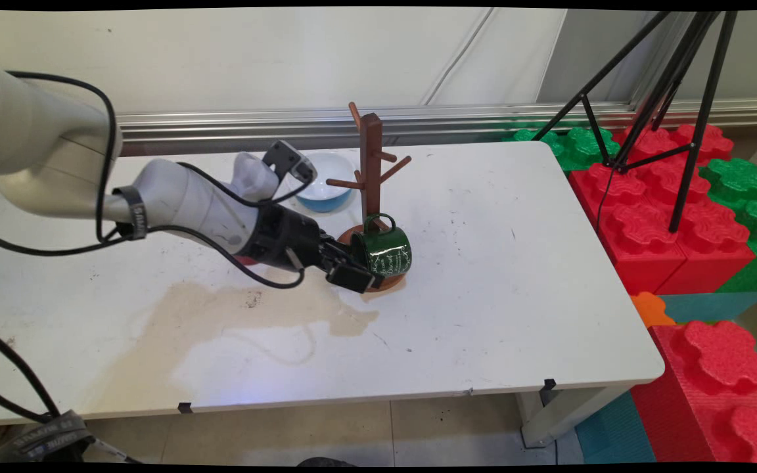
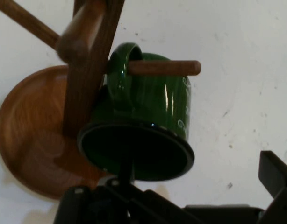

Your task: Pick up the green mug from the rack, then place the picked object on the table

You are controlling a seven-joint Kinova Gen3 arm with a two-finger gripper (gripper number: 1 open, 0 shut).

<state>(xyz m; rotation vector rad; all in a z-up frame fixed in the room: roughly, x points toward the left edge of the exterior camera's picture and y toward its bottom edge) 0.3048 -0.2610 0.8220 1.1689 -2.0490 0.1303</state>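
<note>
The green mug needs to be lifted off the wooden tree's peg (image 2: pixel 174 67), so the robot's gripper should grab the mug by its rim (image 2: pixel 157 176) next.
A dark green mug (image 1: pixel 386 252) (image 2: pixel 153 102) hangs by its handle on a low peg (image 2: pixel 163 67) of the brown wooden mug tree (image 1: pixel 371 157) (image 2: pixel 89 79), mouth turned toward the hand. My gripper (image 1: pixel 353 266) (image 2: pixel 199 170) is at the mug's rim and open. One finger (image 2: pixel 126 165) reaches into the mug's mouth, and the other finger (image 2: pixel 274 175) stands well clear of its outer wall. The tree's round base (image 2: pixel 26 140) rests on the white table (image 1: pixel 516 263), below the mug.
A white and blue bowl (image 1: pixel 326 187) sits behind the arm, left of the tree. The arm's shadow (image 1: pixel 221 315) spreads over the table's front left. Off the right edge stand red and green foam blocks (image 1: pixel 648 217) and a black tripod (image 1: pixel 674 98).
</note>
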